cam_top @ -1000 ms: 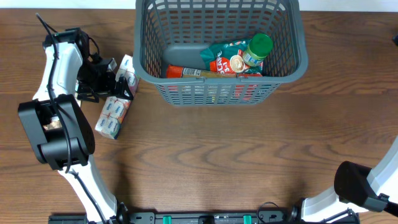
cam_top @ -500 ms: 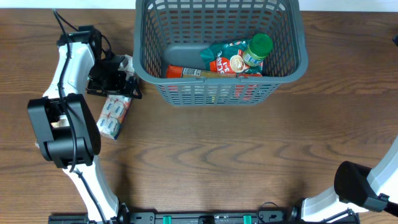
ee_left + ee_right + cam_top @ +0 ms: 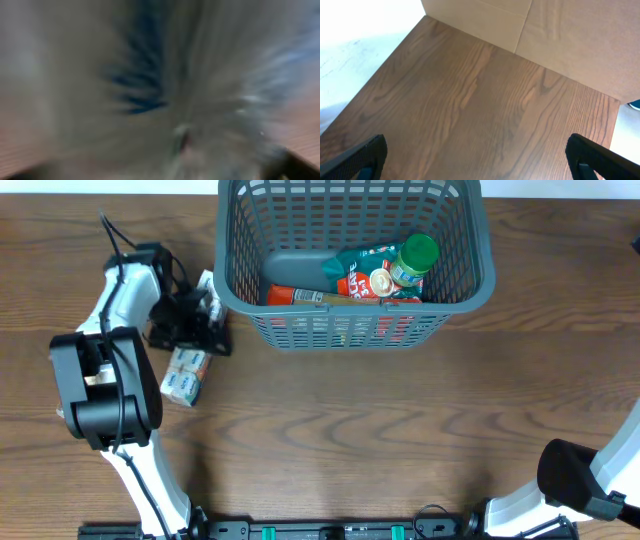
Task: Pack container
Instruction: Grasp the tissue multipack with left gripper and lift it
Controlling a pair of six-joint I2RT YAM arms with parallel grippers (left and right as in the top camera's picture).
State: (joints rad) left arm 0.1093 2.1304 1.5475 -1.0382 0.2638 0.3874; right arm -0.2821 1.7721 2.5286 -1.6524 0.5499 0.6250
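I should next grab the long white and blue packet (image 3: 185, 373) with my left gripper, across its narrow width around the middle, and then pack it into the basket.
The dark grey lattice basket (image 3: 480, 285), the container, stands at the back middle. It holds a green-capped bottle (image 3: 414, 256), a green and red packet (image 3: 352, 268) and a red packet (image 3: 296, 296). My left gripper (image 3: 205, 325) is low beside the basket's left wall, over a white packet (image 3: 206, 282) that peeks out behind it. A white and blue packet (image 3: 185, 373) lies on the table just below the gripper. The left wrist view is a white and blue blur, so its jaws are unreadable. My right gripper (image 3: 477, 160) is open and empty above bare wood.
The right arm's base (image 3: 590, 480) sits at the table's front right corner. A small round print is on the green and red packet in the basket by the bottle. In the right wrist view, a table edge and a cardboard panel (image 3: 560, 35) lie beyond the wood.
My left arm has swung right and down toward the basket's left wall. The white and blue packet on the table has shifted slightly. The right arm has not moved.
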